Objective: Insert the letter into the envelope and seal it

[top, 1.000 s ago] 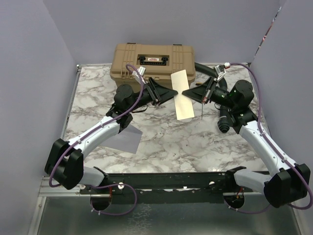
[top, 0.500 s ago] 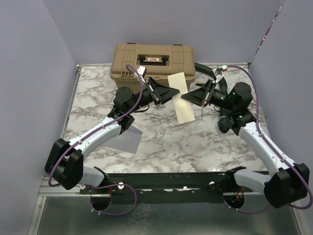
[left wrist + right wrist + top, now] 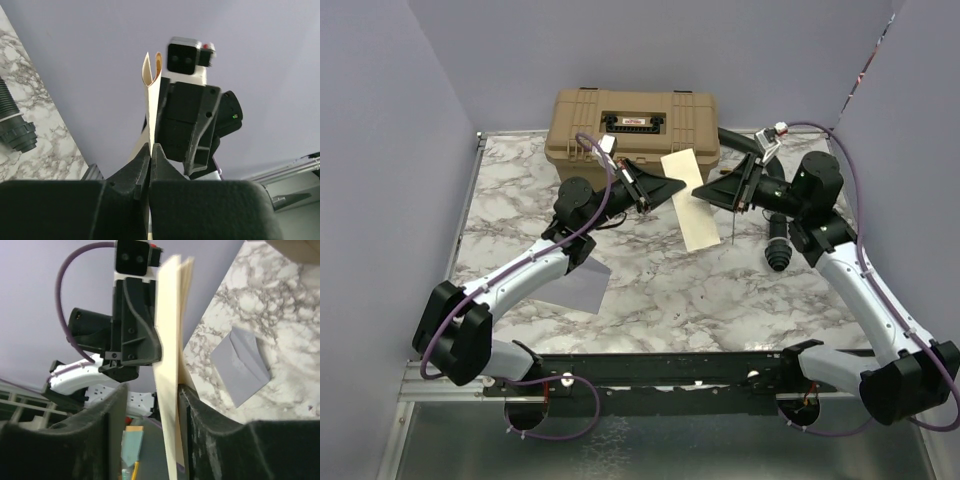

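Observation:
I will grab the letter's edge opposite my left gripper with my right gripper, so the letter's other edge stays free to go into the envelope (image 3: pixel 582 283) (image 3: pixel 242 366).
The letter (image 3: pixel 688 200), a folded cream-tan sheet, hangs upright in the air in front of the tan case, between my two grippers. My left gripper (image 3: pixel 678 186) is shut on its left edge; in the left wrist view the fingertips pinch the letter (image 3: pixel 151 95) at my left gripper (image 3: pixel 150 146). My right gripper (image 3: pixel 698 192) is open, and in its wrist view the letter (image 3: pixel 170 365) stands in the gap of my right gripper (image 3: pixel 152 390), leaning on one finger. The grey envelope (image 3: pixel 582 283) lies flat on the marble under my left arm, with the envelope (image 3: pixel 242 366) also in the right wrist view.
A tan hard case (image 3: pixel 632 125) stands at the back of the marble table (image 3: pixel 660 290). A black ribbed cylinder (image 3: pixel 777 247) lies under my right arm. Purple-grey walls close the left, back and right sides.
My left gripper has closed on the letter's edge. My right gripper has let go and opened, and its arm has drawn slightly back to the right. The letter has tilted a little.

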You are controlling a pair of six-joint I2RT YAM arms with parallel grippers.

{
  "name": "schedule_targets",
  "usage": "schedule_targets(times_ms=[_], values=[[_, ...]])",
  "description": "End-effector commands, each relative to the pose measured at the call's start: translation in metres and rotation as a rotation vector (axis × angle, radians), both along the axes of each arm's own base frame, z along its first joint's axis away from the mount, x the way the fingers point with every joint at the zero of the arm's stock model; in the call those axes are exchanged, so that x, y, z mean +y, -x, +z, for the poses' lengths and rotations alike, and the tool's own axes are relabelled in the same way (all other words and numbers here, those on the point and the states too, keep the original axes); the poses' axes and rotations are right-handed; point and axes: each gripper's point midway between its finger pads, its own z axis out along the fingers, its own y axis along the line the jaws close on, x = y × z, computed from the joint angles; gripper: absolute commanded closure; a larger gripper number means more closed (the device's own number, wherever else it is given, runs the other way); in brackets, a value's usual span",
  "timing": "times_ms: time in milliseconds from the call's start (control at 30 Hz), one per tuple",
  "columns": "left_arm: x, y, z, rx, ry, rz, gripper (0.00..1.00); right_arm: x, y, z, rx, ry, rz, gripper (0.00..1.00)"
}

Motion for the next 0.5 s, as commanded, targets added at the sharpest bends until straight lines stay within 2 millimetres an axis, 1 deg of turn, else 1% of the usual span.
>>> schedule_targets(times_ms=[0,67,100,133,200,267,333,467], values=[[0.015,-0.006,0.009,-0.002,0.01,0.101,1.0,-0.004,0.015,0.012,-0.076,0.076,0.025,0.43],[0.019,-0.005,0.016,-0.01,0.014,0.118,1.0,-0.008,0.019,0.017,-0.113,0.094,0.006,0.26],[0.019,-0.004,0.018,-0.013,0.018,0.115,1.0,-0.011,0.019,0.017,-0.125,0.114,-0.016,0.2],[0.019,-0.002,0.02,-0.013,0.021,0.103,1.0,-0.014,0.016,0.015,-0.13,0.134,-0.04,0.16],[0.015,0.002,0.024,-0.018,0.022,0.07,1.0,-0.016,0.01,0.009,-0.14,0.164,-0.061,0.12],[0.011,0.007,0.025,-0.031,0.015,0.029,1.0,-0.013,0.008,0.009,-0.163,0.159,-0.044,0.09],[0.008,0.011,0.024,-0.056,-0.002,0.005,1.0,-0.006,0.01,0.008,-0.187,0.124,0.021,0.05],[0.003,0.018,0.027,-0.094,-0.018,-0.047,1.0,0.005,0.018,0.011,-0.204,0.069,0.157,0.05]])
